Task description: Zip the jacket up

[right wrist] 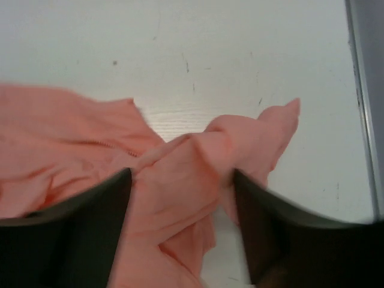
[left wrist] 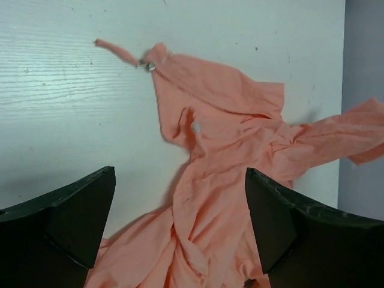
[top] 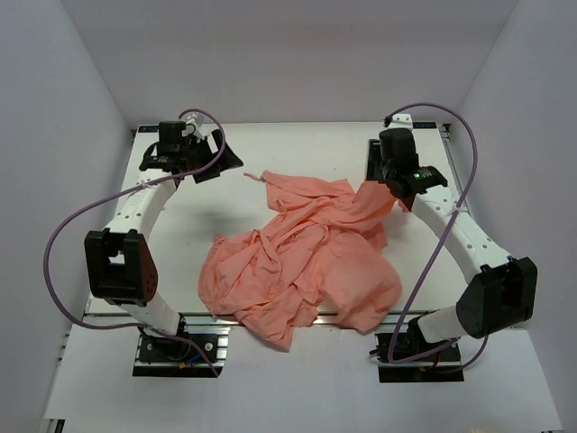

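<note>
My right gripper grabs the jacket's loose outer fold (left wrist: 355, 133), away from the zipper pull (left wrist: 149, 66), next, to spread the jacket for zipping.
The salmon-pink jacket (top: 302, 262) lies crumpled in the middle of the white table, its lower edge hanging over the front rail. My left gripper (top: 219, 161) hovers at the back left, off the cloth. In the left wrist view it (left wrist: 180, 225) stands wide open above the jacket (left wrist: 222, 150), with nothing between the jaws. A metal zipper pull (left wrist: 149, 66) with a pink tab lies at the collar end, and the zipper line runs right from it. My right gripper (top: 383, 183) is at the jacket's back right corner. Its jaws (right wrist: 182, 207) stand apart around a loose, raised fold (right wrist: 180, 180).
The white table (top: 297, 144) is enclosed by grey walls on three sides. A metal rail (top: 198, 316) runs along the front edge between the two arm bases. Purple cables loop beside each arm. The table's right edge (right wrist: 360, 90) shows in the right wrist view.
</note>
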You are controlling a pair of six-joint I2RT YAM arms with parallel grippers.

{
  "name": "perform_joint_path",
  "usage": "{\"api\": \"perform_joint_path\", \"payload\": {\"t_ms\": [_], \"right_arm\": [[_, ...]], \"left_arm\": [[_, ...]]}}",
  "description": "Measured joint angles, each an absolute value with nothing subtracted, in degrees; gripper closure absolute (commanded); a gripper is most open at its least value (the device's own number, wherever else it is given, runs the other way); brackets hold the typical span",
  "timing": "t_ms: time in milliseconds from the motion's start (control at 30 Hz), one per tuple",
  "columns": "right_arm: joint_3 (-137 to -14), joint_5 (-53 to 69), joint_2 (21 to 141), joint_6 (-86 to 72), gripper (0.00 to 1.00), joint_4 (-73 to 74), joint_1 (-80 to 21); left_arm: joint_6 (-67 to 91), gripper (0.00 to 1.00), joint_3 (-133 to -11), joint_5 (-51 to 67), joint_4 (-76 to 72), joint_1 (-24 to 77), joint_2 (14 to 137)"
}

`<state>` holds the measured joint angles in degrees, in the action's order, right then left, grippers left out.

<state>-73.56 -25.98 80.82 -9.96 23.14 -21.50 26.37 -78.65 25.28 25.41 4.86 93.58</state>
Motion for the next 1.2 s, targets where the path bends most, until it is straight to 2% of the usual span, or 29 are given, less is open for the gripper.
{"api": "perform_joint_path", "payload": {"t_ms": [33,200,333,467,567,767,933,1033,1067,1133,1167,1200], "right_arm": [[-73.21,-24.77,81.08,-10.33,0.11,23.49,-21.52],[-70.81,-20.82,79.44,-10.83,0.11,24.43,-21.82],[-66.19,-20.88,75.59,-16.03,0.11,27.83,-21.82],[-58.89,-21.06,71.05,-21.78,0.11,33.15,-21.82],[-51.59,-21.17,67.33,-26.28,0.11,38.52,-21.82],[-41.19,-20.36,58.85,-33.58,0.11,46.57,-21.82],[-37.56,-17.45,56.66,-36.18,0.11,46.28,-21.80],[-36.73,-16.19,58.43,-36.80,0.20,46.02,-21.80],[-36.60,-15.92,59.11,-36.86,0.36,45.71,-21.80],[-36.34,-15.42,59.92,-36.69,0.56,44.75,-21.80],[-35.99,-15.22,59.99,-36.91,0.72,43.97,-21.80],[-35.64,-15.07,59.99,-36.80,0.76,43.38,-21.80]], "left_arm": [[25.91,0.02,-78.02,24.95,25.63,4.89,92.79],[23.92,0.02,-72.77,25.28,23.20,5.10,85.78],[21.98,0.02,-73.08,23.75,22.28,8.08,86.26],[18.79,0.02,-78.19,20.10,24.25,15.07,93.30],[15.55,0.02,-86.65,17.10,26.52,22.31,103.02],[10.98,0.02,-100.36,17.63,29.89,29.17,116.95],[7.60,0.02,-102.72,20.60,30.24,33.08,121.25],[6.39,0.02,-102.32,21.54,30.17,35.66,121.58],[6.13,0.05,-102.32,21.54,30.15,36.40,121.58],[5.82,0.20,-102.76,21.43,30.28,37.80,121.97],[5.69,0.40,-103.46,21.30,30.50,38.20,122.58],[6.02,0.47,-104.47,20.93,30.72,38.46,123.59]]}}
